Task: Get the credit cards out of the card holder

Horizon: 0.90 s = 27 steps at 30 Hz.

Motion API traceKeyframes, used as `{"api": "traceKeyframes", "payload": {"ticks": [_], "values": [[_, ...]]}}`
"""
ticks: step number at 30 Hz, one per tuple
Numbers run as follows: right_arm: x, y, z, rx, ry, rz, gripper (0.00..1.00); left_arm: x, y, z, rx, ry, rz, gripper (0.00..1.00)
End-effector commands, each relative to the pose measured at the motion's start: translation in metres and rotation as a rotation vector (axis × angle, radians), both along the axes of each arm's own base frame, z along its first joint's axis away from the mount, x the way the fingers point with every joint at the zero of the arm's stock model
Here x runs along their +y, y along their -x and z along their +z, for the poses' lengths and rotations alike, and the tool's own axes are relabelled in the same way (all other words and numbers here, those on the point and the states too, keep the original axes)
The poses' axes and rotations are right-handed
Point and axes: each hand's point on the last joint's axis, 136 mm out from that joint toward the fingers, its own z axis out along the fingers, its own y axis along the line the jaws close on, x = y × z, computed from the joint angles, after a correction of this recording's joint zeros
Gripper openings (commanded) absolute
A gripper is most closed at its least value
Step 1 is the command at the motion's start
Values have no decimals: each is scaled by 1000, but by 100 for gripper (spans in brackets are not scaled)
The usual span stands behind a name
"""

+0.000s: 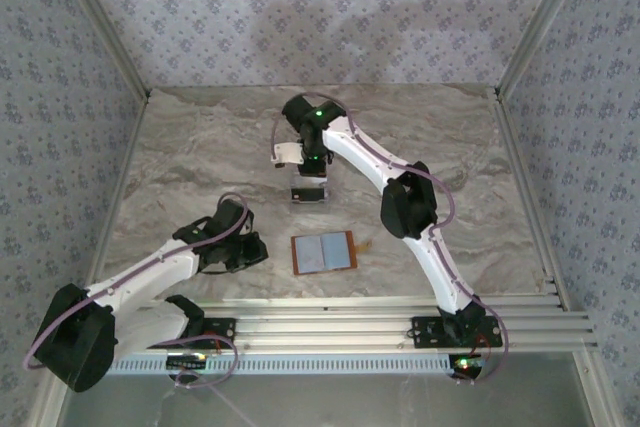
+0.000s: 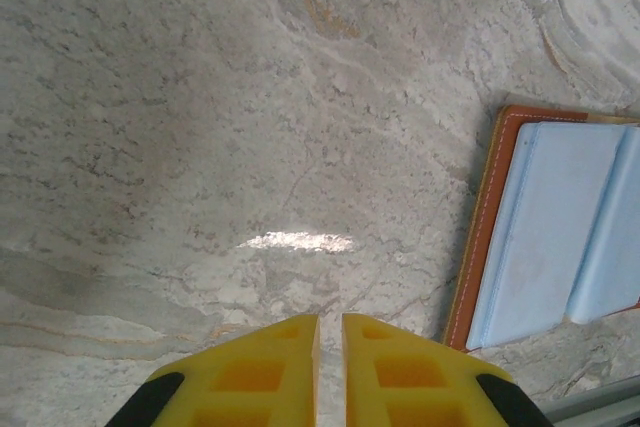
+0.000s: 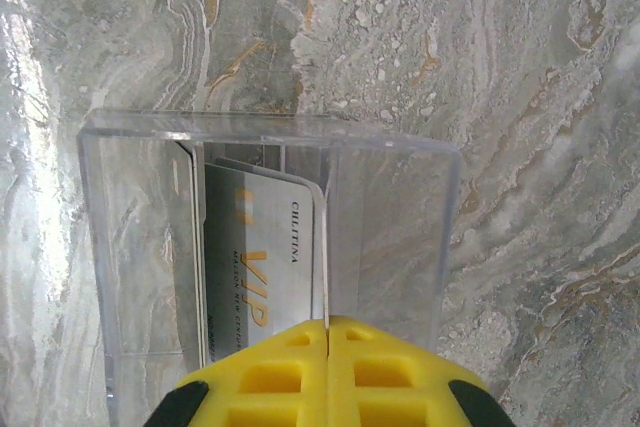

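Note:
The credit card is edge-on between the clear plastic rack's sides and would end inside the rack, so it is time for my right gripper to open now.
The card holder (image 1: 323,252) lies open on the table, orange-brown rim up and grey-blue inside (image 2: 560,237) showing; no card shows in it. My left gripper (image 1: 255,250) hovers just left of it, its yellow fingertips (image 2: 330,319) a narrow gap apart over bare table with nothing between them. Further back, my right gripper (image 1: 308,175) points down into a clear plastic rack (image 1: 307,192). In the right wrist view its jaws (image 3: 328,324) are shut on a thin credit card (image 3: 326,257) seen edge-on. A silver VIP card (image 3: 260,257) stands in the rack (image 3: 390,237) beside it.
The marble tabletop (image 1: 200,147) is walled by patterned panels on three sides. An aluminium rail (image 1: 400,312) runs along the near edge by the arm bases. The wallet's small snap tab (image 1: 362,245) sticks out on its right.

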Motion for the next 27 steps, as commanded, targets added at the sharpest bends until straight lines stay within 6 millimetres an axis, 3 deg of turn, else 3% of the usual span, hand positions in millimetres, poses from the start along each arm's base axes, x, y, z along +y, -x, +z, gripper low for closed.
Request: {"api": "traceKeyframes", "payload": {"ticks": [1,3,6,8,13,20,27], "values": [[-2,10,3,30,16,47,0,4,5,1,11,-2,0,15],[-2,7,1,16,21,41,0,5,6,1,9,-3,-1,15],[-2,-6,4,-45,27,20,14,6,6,1,9,-4,3,15],[0,-16,11,-96,18,3,21,6,6,1,8,-1,5,15],[3,-39,40,-238,-29,-42,26,5,6,2,5,2,6,15],[0,-45,77,-330,-95,-106,28,-2,1,6,-10,34,-3,15],[-5,-30,110,-289,-267,-294,31,-17,-7,9,-19,90,-26,13]]}}
